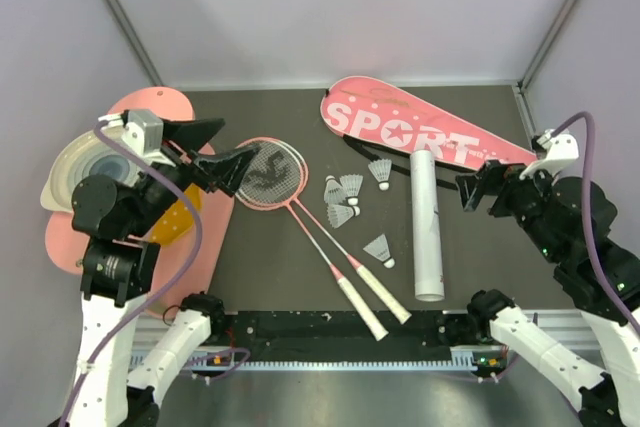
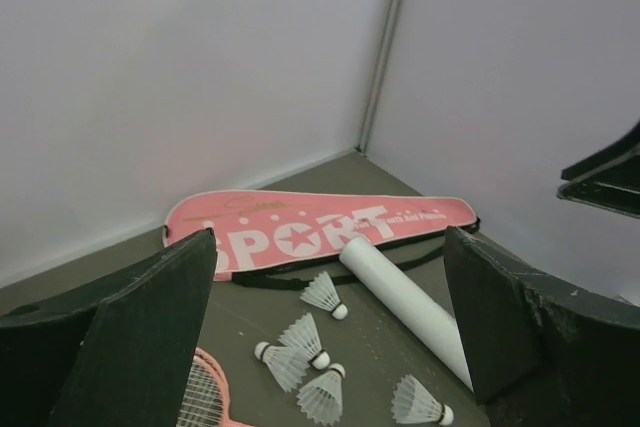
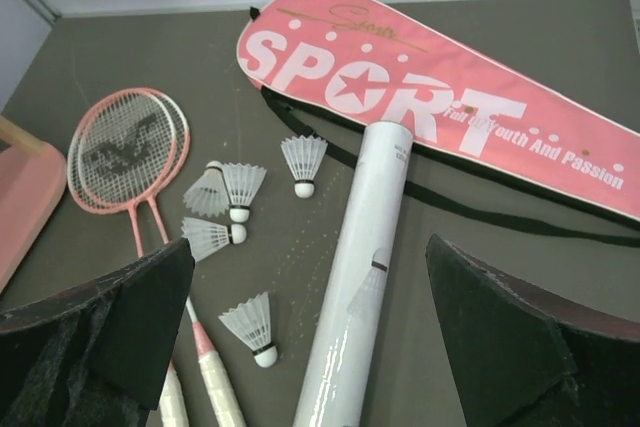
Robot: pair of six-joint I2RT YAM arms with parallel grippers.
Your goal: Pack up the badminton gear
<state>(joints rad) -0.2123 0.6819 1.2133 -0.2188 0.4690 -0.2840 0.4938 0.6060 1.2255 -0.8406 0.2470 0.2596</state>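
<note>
My right gripper picks up the long white tube by its middle (image 1: 427, 220) (image 3: 362, 262) next, so both ends stay free for opening and filling.
Two pink-framed rackets (image 1: 270, 172) lie stacked on the dark mat, their white handles pointing to the near edge. Several white shuttlecocks (image 1: 345, 197) are scattered between them and the long white tube (image 1: 428, 224). The pink "SPORT" bag (image 1: 425, 132) lies flat at the back right. My left gripper (image 1: 235, 147) hovers open over the racket heads, holding nothing; its view shows the bag (image 2: 300, 232), the tube (image 2: 405, 302) and shuttlecocks (image 2: 325, 294). My right gripper (image 1: 478, 182) stands open and empty beside the tube's far end, looking down on the tube (image 3: 365, 267), the rackets (image 3: 125, 147) and the bag (image 3: 430, 107).
Pink rounded boards (image 1: 150, 107) with a white ringed dish (image 1: 85, 167) and a yellow piece (image 1: 175, 217) lie at the left under my left arm. Pale walls close in the mat at the back and on both sides.
</note>
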